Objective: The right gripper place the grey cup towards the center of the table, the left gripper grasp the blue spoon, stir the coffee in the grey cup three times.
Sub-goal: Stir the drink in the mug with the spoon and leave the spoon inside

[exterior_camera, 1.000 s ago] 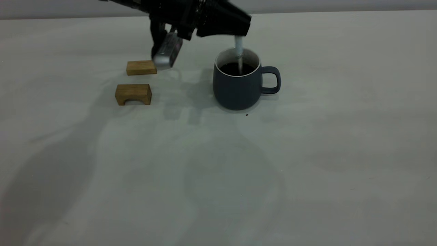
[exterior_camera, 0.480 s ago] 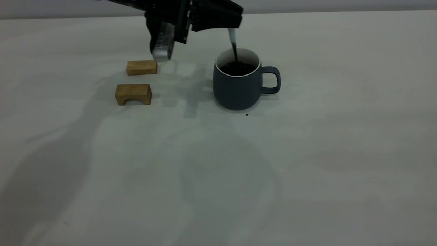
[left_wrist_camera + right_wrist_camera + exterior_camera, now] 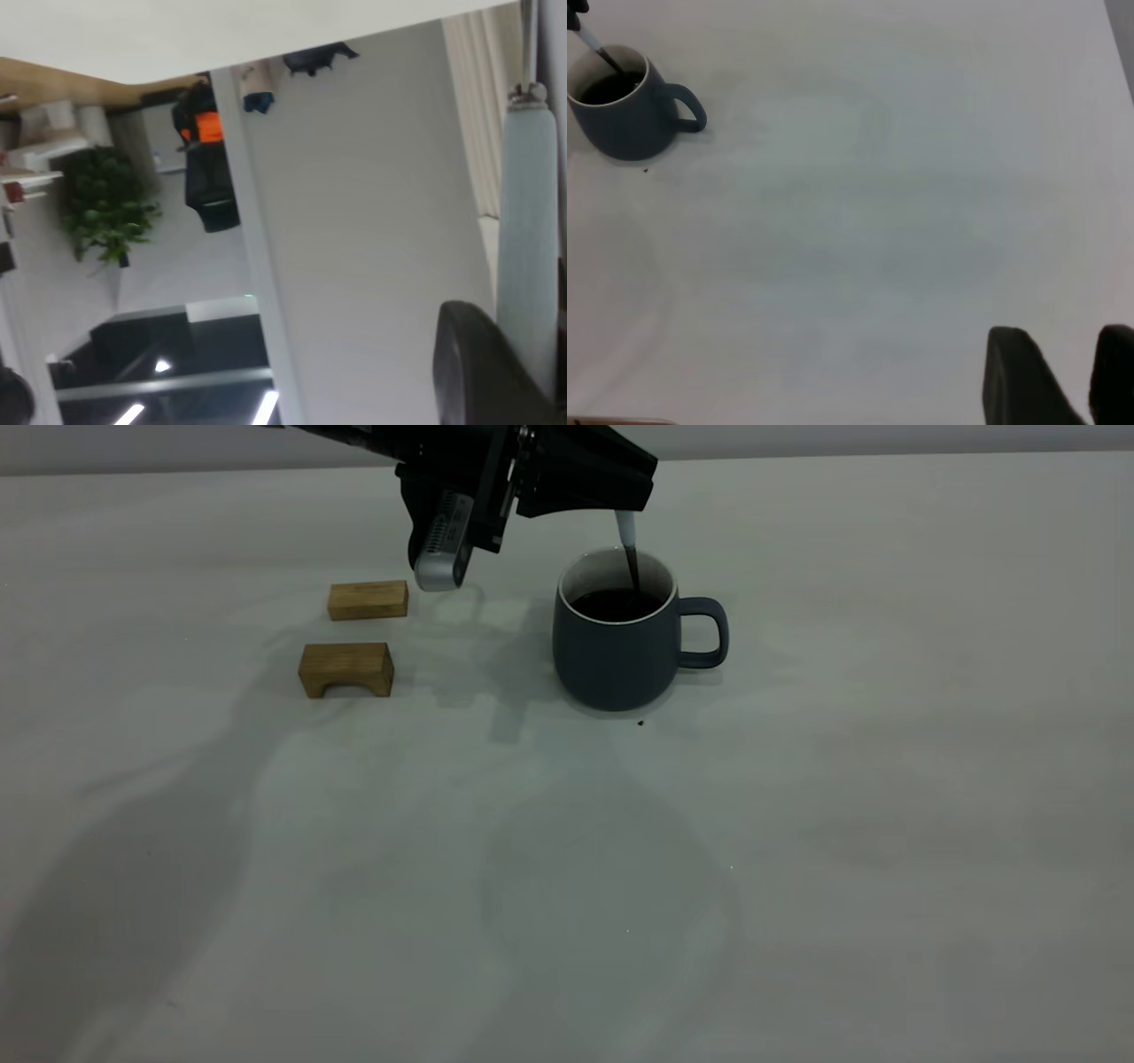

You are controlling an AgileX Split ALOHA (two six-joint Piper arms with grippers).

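Observation:
The spoon's dark neck (image 3: 633, 568) dips inside the grey cup's rim (image 3: 617, 621) and the spoon would remain in the cup, so it is now time for my left gripper to release it.
The grey cup (image 3: 611, 651) stands upright on the table (image 3: 567, 868) with its handle pointing right and dark coffee (image 3: 616, 605) inside. My left gripper (image 3: 625, 503) hangs just above the cup's rim, shut on the pale handle of the blue spoon (image 3: 627, 530). The spoon's dark neck dips into the coffee near the right side. In the left wrist view the spoon handle (image 3: 527, 239) runs beside one black finger (image 3: 478, 372). The right wrist view shows the cup (image 3: 622, 119) and spoon (image 3: 594, 44) far off. My right gripper (image 3: 1063, 354) hangs over bare table.
Two small wooden blocks lie left of the cup, a flat one (image 3: 368, 600) and an arched one (image 3: 345, 670). A tiny dark speck (image 3: 640, 723) sits just in front of the cup. The table's far edge (image 3: 797, 456) runs behind the cup.
The left gripper and spoon swung left inside the cup, then back to the right side. The spoon sits a little higher than a second ago. The cup has not moved.

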